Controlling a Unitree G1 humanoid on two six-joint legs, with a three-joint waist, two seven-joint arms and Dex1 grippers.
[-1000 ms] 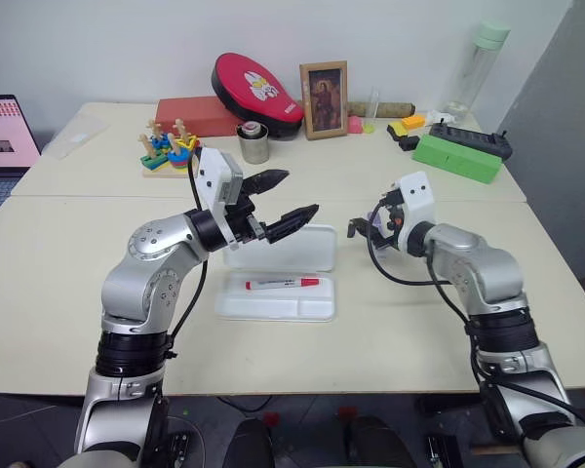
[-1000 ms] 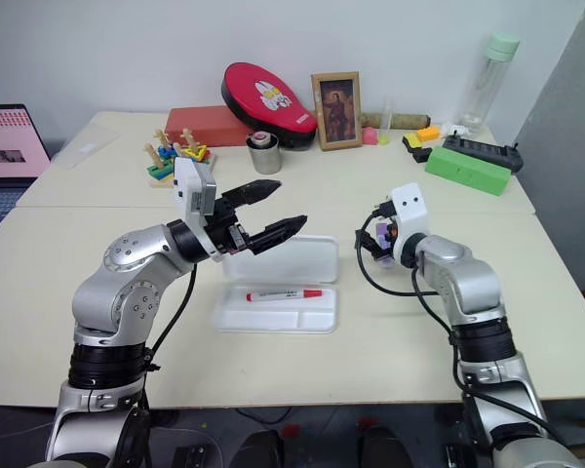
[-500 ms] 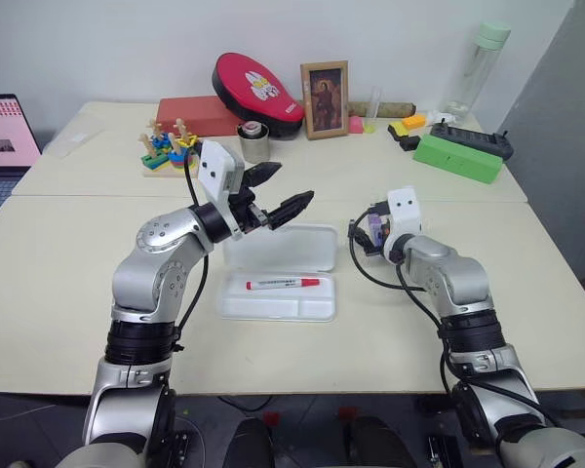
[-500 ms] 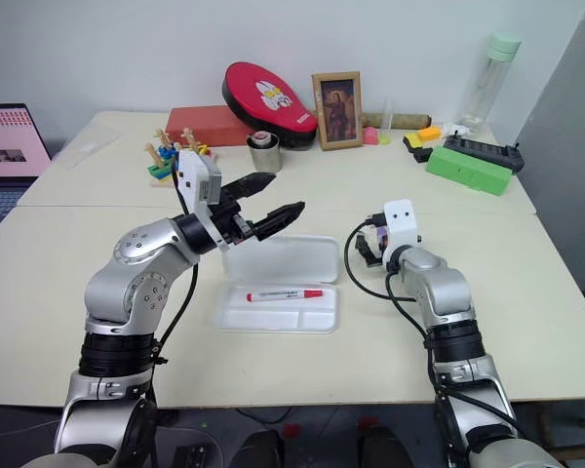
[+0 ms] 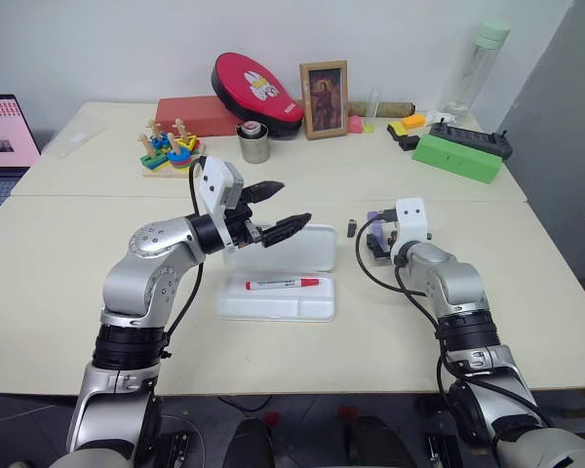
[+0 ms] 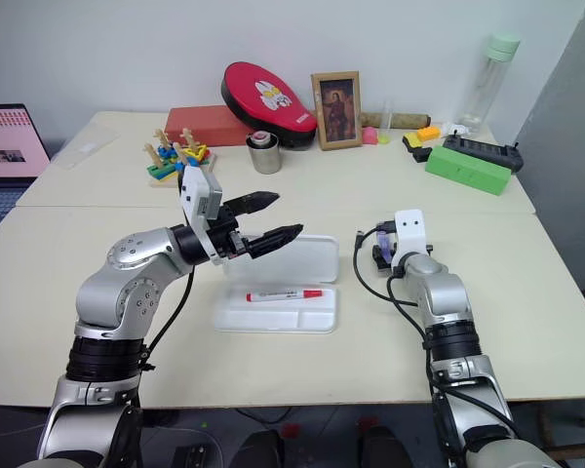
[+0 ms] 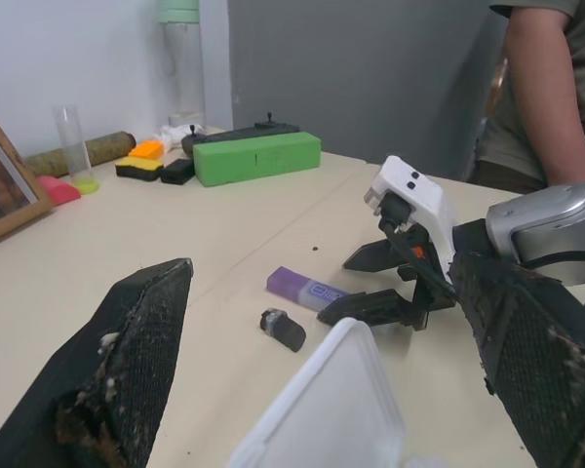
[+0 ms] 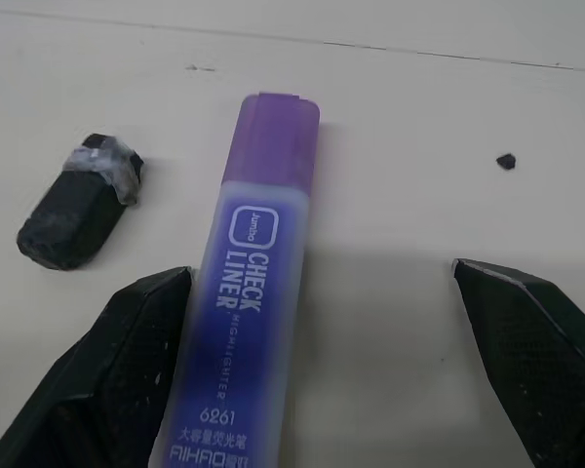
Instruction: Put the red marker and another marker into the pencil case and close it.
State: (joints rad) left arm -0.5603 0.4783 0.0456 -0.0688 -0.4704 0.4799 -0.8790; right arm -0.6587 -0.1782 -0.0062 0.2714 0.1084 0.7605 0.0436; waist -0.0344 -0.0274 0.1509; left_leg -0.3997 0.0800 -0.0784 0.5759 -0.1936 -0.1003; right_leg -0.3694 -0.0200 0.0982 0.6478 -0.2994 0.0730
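Note:
My right gripper closes on the purple marker's body next, since in the right wrist view the gripper's fingers reach down beside the marker's body, above the table.
The pencil case lies open on the table, its lid folded back. The red marker lies in its tray. The other marker, short and purple, lies flat on the table to the right of the case. My right gripper is open and low over it. The marker rests against one finger, and the other finger stands well apart. My left gripper is open and empty above the case's lid.
A tiny black object lies beside the purple marker. Along the back stand a red oval pouch, a picture frame, a metal cup, a wooden ring toy, a green box and a bottle. A person stands at the table's right.
My right gripper has sunk toward the table and tipped down over the purple marker. The left gripper has dipped slightly above the lid.

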